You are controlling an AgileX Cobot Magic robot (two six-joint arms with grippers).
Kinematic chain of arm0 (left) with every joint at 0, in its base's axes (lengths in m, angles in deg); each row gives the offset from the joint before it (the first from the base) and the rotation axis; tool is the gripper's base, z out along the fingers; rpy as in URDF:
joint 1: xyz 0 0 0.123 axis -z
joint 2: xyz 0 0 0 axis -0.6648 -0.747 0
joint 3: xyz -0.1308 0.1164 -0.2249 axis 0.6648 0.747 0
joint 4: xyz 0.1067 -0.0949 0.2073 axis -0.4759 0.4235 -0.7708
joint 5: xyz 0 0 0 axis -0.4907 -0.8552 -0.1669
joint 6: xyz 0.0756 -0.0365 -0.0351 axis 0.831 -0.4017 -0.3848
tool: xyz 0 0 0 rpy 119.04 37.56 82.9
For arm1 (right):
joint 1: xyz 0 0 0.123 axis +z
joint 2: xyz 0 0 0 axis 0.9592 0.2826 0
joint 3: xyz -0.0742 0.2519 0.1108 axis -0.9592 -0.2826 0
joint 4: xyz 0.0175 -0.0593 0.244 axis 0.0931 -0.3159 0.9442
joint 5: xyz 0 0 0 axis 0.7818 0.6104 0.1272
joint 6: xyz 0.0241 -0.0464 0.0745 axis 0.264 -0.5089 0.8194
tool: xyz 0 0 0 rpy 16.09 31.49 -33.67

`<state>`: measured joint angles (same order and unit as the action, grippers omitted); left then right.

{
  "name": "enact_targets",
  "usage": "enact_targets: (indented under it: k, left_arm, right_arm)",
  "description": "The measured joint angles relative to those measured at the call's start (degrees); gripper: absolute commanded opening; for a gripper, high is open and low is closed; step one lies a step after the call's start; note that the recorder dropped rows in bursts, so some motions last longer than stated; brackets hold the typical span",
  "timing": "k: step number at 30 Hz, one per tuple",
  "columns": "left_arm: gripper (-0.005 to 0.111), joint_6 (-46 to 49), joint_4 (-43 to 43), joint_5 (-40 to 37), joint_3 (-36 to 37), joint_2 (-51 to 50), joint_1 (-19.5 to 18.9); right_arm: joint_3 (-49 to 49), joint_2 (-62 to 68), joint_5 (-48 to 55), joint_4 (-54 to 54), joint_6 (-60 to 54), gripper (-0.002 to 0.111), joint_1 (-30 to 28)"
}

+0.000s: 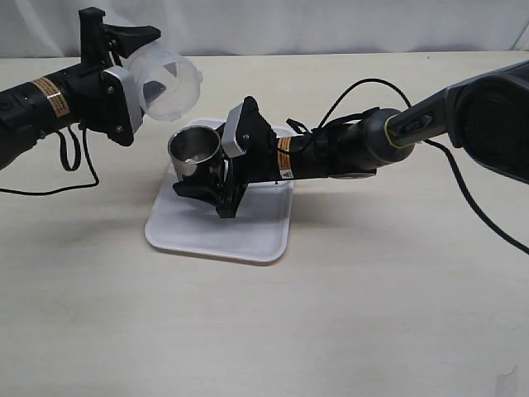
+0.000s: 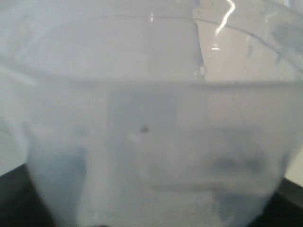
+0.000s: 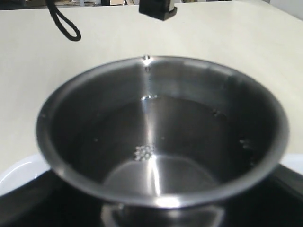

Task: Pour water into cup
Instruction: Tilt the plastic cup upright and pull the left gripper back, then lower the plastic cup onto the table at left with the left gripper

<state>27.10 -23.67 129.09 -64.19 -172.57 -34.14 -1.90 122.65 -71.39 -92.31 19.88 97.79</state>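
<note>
The translucent beaker (image 1: 168,83) is hanging tipped on its side, high above the pale table, so the robot's left gripper has to keep hold of it.
The steel cup (image 1: 195,152) stands on a white tray (image 1: 248,236). My right gripper (image 1: 207,178) is shut on the cup from its right side. In the right wrist view the cup (image 3: 163,137) fills the frame, with clear water (image 3: 151,142) and a cluster of small bubbles in its bottom. My left gripper (image 1: 124,78) is shut on a translucent plastic beaker (image 1: 168,83), tipped on its side above and left of the cup, mouth facing the cup. The beaker (image 2: 151,132) fills the left wrist view between the fingers, which show at both lower corners.
Black cables trail from both arms: one loop (image 1: 74,153) hangs under the left arm, another arcs over the right arm (image 1: 364,91). The pale table (image 1: 372,314) extends around the tray.
</note>
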Motion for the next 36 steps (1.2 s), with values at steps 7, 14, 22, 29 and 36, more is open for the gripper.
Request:
enact_targets:
  k: [7,14,22,29,36]
  left_arm:
    - [0.0,-20.3,4.6,0.2,0.0,0.0,0.0]
    - [0.0,-46.5,19.8,0.2,0.0,0.0,0.0]
    - [0.0,-65.3,20.6,-6.1,-6.1,-3.1,0.0]
    - [0.0,-73.9,20.8,-6.1,-11.2,-13.5,-3.4]
    - [0.0,-74.4,21.2,-3.3,-13.7,-17.7,-5.5]
  right_arm:
    - [0.0,0.0,0.1,0.1,-0.4,0.004,-0.1]
    - [0.0,0.0,-0.1,0.4,-0.5,0.004,-2.3]
    - [0.0,0.0,-0.2,0.3,-0.5,0.004,-2.4]
    - [0.0,0.0,-0.2,0.3,-0.5,0.004,-2.4]
    - [0.0,0.0,-0.2,0.3,-0.5,0.004,-2.4]
